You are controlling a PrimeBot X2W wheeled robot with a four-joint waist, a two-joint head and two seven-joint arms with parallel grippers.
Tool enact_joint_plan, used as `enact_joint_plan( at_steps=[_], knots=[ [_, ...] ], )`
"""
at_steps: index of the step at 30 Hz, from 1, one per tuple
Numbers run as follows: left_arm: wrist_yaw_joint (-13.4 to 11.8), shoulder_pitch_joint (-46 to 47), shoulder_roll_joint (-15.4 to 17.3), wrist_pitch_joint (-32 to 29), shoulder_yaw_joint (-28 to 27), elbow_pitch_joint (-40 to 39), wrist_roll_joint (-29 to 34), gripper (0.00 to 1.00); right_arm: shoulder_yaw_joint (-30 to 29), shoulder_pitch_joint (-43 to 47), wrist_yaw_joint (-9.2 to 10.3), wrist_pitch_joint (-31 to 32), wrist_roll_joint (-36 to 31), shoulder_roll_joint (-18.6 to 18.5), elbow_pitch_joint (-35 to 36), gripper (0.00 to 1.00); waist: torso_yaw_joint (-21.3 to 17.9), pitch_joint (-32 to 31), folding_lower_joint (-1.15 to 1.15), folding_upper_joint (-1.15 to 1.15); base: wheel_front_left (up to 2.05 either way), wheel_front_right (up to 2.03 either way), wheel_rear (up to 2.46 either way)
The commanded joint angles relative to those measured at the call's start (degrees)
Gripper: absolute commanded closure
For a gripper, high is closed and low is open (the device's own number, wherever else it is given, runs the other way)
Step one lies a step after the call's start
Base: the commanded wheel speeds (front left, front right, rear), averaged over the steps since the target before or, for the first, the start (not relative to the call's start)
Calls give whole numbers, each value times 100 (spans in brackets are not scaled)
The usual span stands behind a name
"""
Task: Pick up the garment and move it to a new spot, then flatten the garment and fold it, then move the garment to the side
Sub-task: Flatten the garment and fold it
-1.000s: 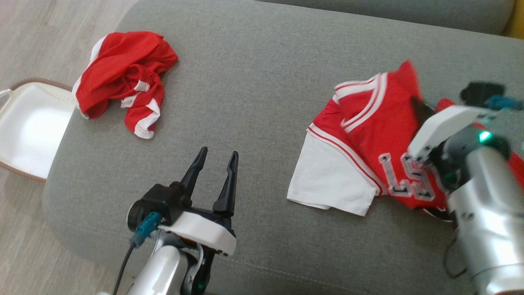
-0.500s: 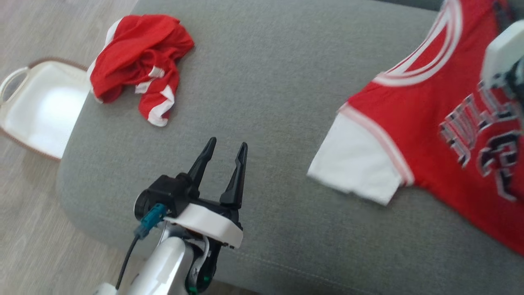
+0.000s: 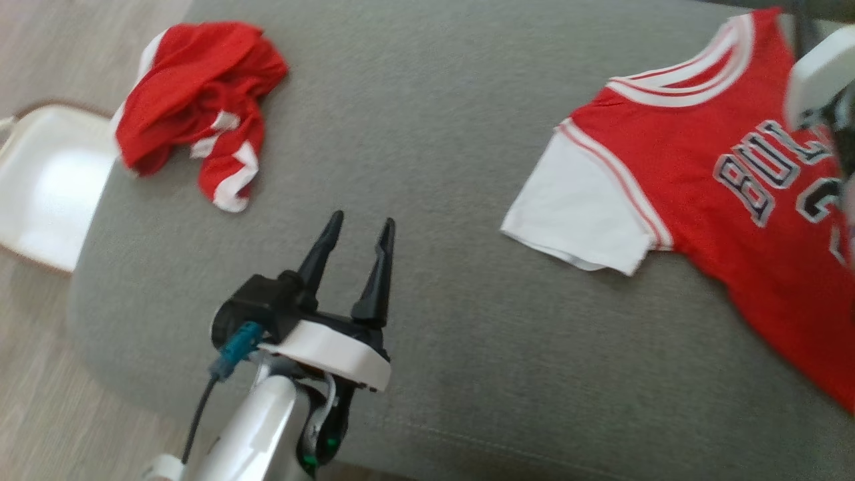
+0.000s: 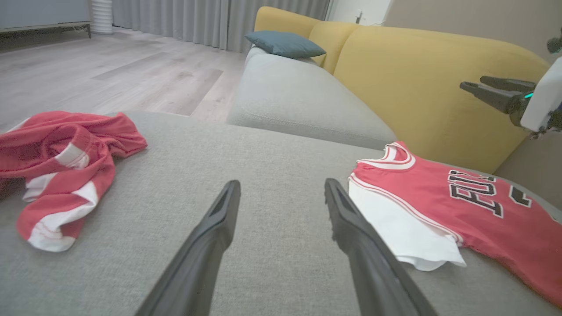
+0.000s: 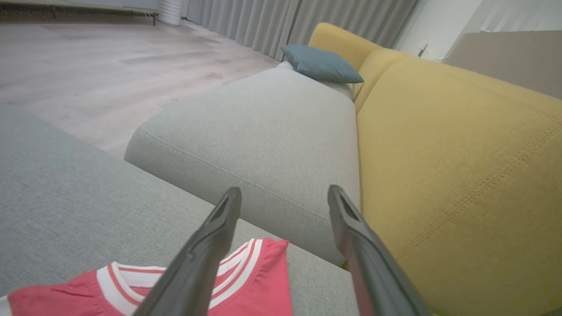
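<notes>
The white sleeve is to be folded across the red jersey's lettered front (image 3: 755, 183), so the left gripper should next take hold of it by its hem corner.
The garment is a red jersey (image 3: 701, 167) with a white sleeve and dark lettering. It lies spread on the grey seat at the right, collar toward the back, and it reaches past the right edge of the head view. In the left wrist view the jersey (image 4: 439, 193) lies to the right of my left gripper (image 4: 281, 188). The left gripper (image 3: 363, 219) is open and empty over bare cushion. My right gripper (image 5: 284, 191) is open, raised well clear above the jersey (image 5: 246, 281) with nothing between its fingers. The right gripper (image 4: 476, 84) is raised above the jersey.
A crumpled red and white garment (image 3: 194, 100) lies at the seat's far left corner, beside a white basket (image 3: 47, 180) on the wooden floor. A yellow sofa back (image 5: 439, 153) rises behind the jersey. A blue cushion (image 5: 320, 63) rests on the neighbouring grey seat (image 5: 263, 131).
My right gripper has opened and let go of the jersey, which went from bunched to lifted to lying spread out. The head camera has shifted. The left gripper stays open.
</notes>
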State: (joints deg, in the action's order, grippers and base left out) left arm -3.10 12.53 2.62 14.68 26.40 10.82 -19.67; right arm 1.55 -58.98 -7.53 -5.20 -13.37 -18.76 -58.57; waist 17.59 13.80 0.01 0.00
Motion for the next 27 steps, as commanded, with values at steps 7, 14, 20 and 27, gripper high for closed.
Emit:
enact_joint_plan(
  at_steps=[7,14,20,27],
  knots=[
    [12,71,26,32,-578,-187,160,0,-328,768,4,-839,297,735,328,0,-896,-709,-1,0,0,0,0],
    [2,-92,26,32,-823,-218,167,0,-300,2328,4,-974,965,1269,1506,0,-1516,-1219,-1,0,0,0,0],
    [-20,-224,26,32,-964,-203,173,0,-354,4063,4,-978,1380,1527,3124,0,-1971,-1381,-1,0,0,0,0],
    [20,-257,26,32,-1067,-23,264,0,-270,5413,4,-978,1993,1585,4228,0,-2339,-1289,-1,0,0,0,0]
  ],
)
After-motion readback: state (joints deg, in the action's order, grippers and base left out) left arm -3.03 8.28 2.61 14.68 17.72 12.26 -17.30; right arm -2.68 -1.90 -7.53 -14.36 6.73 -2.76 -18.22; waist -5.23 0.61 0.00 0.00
